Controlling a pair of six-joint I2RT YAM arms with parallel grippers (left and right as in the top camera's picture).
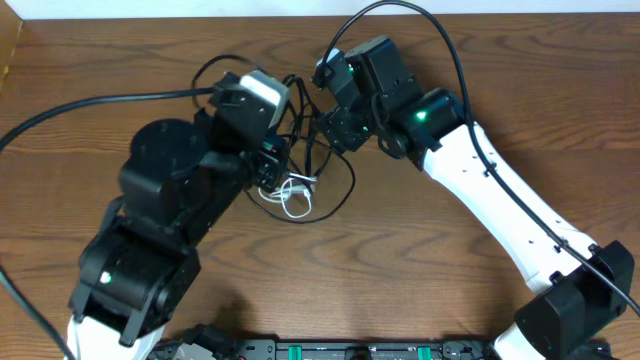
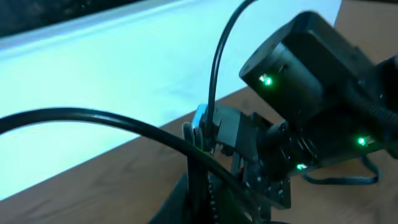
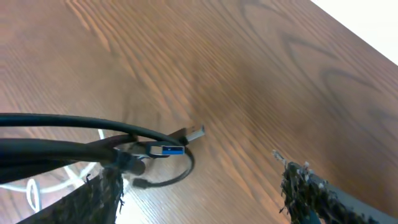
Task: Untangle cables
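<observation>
I should next grab the parts of the black cable near its plug ends with my right gripper, opposite my left gripper, to pull the tangle apart.
The black cable (image 1: 338,190) hangs in loops from my left gripper, above the wooden table between my two arms. The short white cable (image 1: 295,196) is bunched under its near side. My left gripper (image 1: 272,160) sits over the tangle. In the left wrist view its fingers (image 2: 196,140) look closed together with a black cord (image 2: 124,121) running into them. My right gripper (image 1: 335,125) hovers at the far side of the tangle. It is open wide (image 3: 199,193), with black strands against its left finger. Two plug ends (image 3: 168,150) and the white cable (image 3: 37,186) lie below it.
The thicker arm wires arc over the table at the back left (image 1: 90,105) and above the right arm (image 1: 400,10). The right arm's wrist (image 2: 311,93) fills the left wrist view close ahead. A white wall (image 2: 93,68) stands behind the table.
</observation>
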